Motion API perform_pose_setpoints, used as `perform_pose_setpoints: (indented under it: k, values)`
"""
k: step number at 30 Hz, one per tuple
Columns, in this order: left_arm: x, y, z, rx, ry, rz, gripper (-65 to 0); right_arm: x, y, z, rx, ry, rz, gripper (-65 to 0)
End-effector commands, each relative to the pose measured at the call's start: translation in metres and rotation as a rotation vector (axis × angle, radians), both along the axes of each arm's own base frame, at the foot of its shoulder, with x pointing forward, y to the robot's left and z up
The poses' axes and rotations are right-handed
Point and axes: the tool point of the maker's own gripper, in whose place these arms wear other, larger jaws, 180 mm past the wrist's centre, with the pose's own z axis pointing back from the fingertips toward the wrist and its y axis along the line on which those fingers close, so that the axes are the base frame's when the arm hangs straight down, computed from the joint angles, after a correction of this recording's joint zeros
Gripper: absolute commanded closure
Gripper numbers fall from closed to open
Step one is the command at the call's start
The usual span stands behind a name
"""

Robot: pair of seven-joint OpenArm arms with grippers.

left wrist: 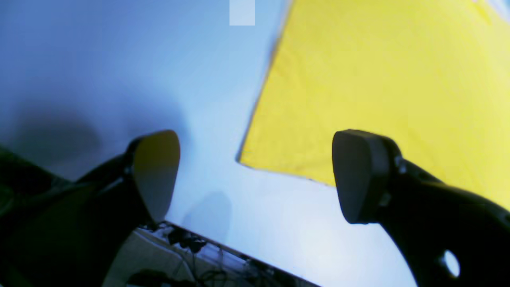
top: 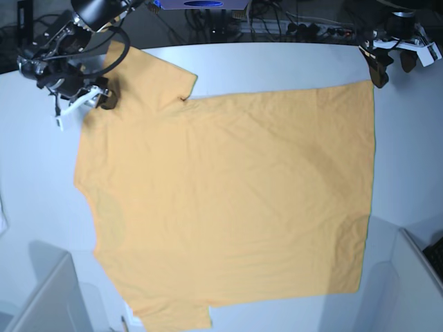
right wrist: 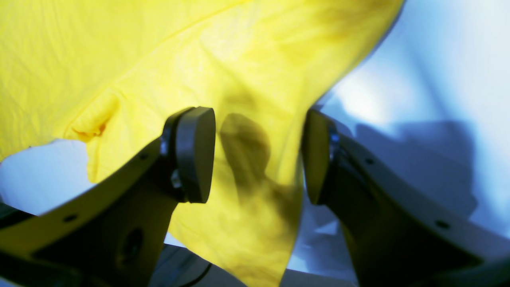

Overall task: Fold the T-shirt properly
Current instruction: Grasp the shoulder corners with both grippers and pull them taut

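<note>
My right gripper's fingers reach down on both sides of the sleeve's edge (top: 90,113), with one finger beside its shadow. My right gripper needs to close, because closing now would hold the T-shirt (top: 228,200).
The orange-yellow T-shirt (top: 228,200) lies spread flat on the white table (top: 277,66), sleeves toward the left of the base view and hem toward the right. My left gripper (top: 393,68) hovers at the far right, just beyond the hem's far corner. In the left wrist view that gripper (left wrist: 257,175) is open and holds nothing, and the T-shirt (left wrist: 378,79) corner lies on the table past its fingertips. My right gripper (top: 88,104) is at the far sleeve. In the right wrist view its jaws (right wrist: 257,155) stand apart, with T-shirt (right wrist: 119,59) sleeve cloth lying loose between them.
Cables and a power strip (top: 277,28) run along the table's far edge. Grey bin-like shapes sit at the near left (top: 41,297) and near right (top: 415,277). The table's edge (left wrist: 239,249) passes just under my left gripper.
</note>
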Motion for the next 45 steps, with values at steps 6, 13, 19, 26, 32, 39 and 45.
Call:
perform_pose_setpoints:
  k: [6,13,19,26,32,39,45]
  values:
    - [0.006,0.006,0.012,-0.001,-0.013,-0.032,-56.9,-0.026,-0.006,-0.012,-0.027,0.122,0.012,-32.4]
    - [0.0,0.02,0.016,0.005,0.017,-0.012,-56.9,-0.028,-0.004,-0.013,-0.024,0.129,0.018,-11.4]
    - [0.003,0.007,0.005,-0.03,0.032,-0.05,-56.9,-0.031,-0.005,-0.014,-0.027,0.136,0.019,0.0]
    - [0.002,0.001,-0.037,-0.148,0.075,-0.022,-56.9,-0.032,-0.006,-0.014,-0.03,0.138,0.019,0.0]
    - [0.014,-0.012,-0.064,-0.231,0.085,-0.03,-56.9,-0.035,-0.007,-0.015,-0.031,0.145,0.019,0.0]
    - [0.02,-0.024,-0.084,-0.293,0.11,-0.05,-56.9,-0.039,-0.008,-0.016,-0.031,0.153,0.011,0.0]
    - [0.027,-0.036,-0.094,-0.357,0.174,-0.092,-56.9,-0.039,-0.008,-0.016,-0.031,0.153,0.01,0.0]
